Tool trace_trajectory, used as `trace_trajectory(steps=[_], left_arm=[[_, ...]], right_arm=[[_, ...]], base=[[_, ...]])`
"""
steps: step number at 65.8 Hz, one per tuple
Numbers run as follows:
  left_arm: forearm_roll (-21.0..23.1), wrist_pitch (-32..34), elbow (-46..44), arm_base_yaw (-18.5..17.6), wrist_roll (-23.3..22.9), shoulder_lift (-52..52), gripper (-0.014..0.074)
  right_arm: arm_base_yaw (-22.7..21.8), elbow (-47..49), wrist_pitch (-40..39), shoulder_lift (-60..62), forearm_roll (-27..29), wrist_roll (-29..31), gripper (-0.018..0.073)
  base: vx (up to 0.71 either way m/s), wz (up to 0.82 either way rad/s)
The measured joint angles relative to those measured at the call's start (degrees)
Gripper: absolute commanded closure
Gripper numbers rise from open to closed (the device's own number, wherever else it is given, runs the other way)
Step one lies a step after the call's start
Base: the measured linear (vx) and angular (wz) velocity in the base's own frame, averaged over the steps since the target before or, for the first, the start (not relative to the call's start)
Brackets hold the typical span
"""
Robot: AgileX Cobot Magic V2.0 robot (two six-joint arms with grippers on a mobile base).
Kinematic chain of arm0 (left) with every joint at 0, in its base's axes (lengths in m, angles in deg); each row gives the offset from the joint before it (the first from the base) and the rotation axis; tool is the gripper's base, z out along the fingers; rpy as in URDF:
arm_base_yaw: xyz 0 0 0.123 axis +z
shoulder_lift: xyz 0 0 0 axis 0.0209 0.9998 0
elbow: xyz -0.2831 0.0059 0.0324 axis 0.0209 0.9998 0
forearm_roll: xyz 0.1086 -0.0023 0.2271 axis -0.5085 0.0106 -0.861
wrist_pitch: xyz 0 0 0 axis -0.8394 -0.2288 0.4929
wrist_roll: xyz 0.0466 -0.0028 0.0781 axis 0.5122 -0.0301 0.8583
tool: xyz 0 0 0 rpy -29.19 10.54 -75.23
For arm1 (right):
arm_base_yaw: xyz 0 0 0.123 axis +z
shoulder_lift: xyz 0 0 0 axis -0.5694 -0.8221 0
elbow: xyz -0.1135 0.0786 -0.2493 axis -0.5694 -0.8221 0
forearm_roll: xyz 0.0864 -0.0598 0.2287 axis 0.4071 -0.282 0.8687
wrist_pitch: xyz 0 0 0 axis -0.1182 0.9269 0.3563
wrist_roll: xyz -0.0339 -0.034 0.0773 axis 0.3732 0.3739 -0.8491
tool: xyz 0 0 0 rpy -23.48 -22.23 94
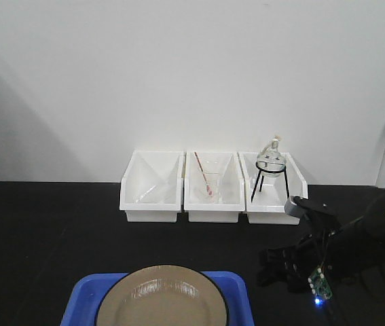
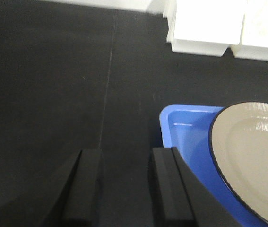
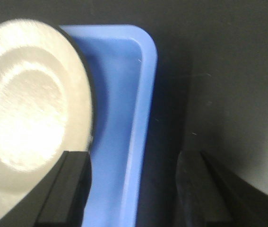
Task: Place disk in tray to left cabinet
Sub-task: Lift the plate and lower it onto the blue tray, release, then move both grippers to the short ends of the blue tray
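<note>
The disk (image 1: 162, 297) in the blue tray should go to the left cabinet, so the left gripper will next grab the tray by its short side rim (image 1: 75, 302).
The disk (image 1: 162, 297), tan inside with a black rim, lies in the blue tray (image 1: 82, 293) at the near edge of the black table. It also shows in the left wrist view (image 2: 253, 156) and the right wrist view (image 3: 30, 109). My left gripper (image 2: 124, 189) is open and empty over bare table, just left of the tray's left rim (image 2: 185, 135). My right gripper (image 3: 134, 189) is open, and its jaws straddle the tray's right rim (image 3: 145, 94) without closing on it. In the front view the right gripper (image 1: 268, 266) sits just right of the tray. The left cabinet is out of view.
Three white bins (image 1: 153, 187) stand in a row at the back against the white wall. The middle bin holds a glass beaker (image 1: 209, 180). The right bin holds a glass flask (image 1: 270, 159) on a black stand. Two bins show in the left wrist view (image 2: 204, 28).
</note>
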Motion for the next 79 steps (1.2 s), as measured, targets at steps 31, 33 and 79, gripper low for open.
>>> trace_trajectory(steps=[31,33,79], left_arm=[[8.63,-4.51,-18.57,-4.77,8.66,34.05,0.0220],[8.70,-4.51,-19.03,-4.82,8.80,35.17,0.0220],[9.99,-5.33,-26.45,-7.08,9.16,52.99,0.0220]], right_arm=[[0.04,0.00,-0.49,-9.82,3.89,3.12,0.0111],[0.04,0.00,-0.53,-10.21,3.94,3.12,0.0111],[6.70,0.83,-6.42,-14.62,-1.39,-0.73,0.0111]], base=[[0.00,0.00],[0.00,0.00],[0.00,0.00]])
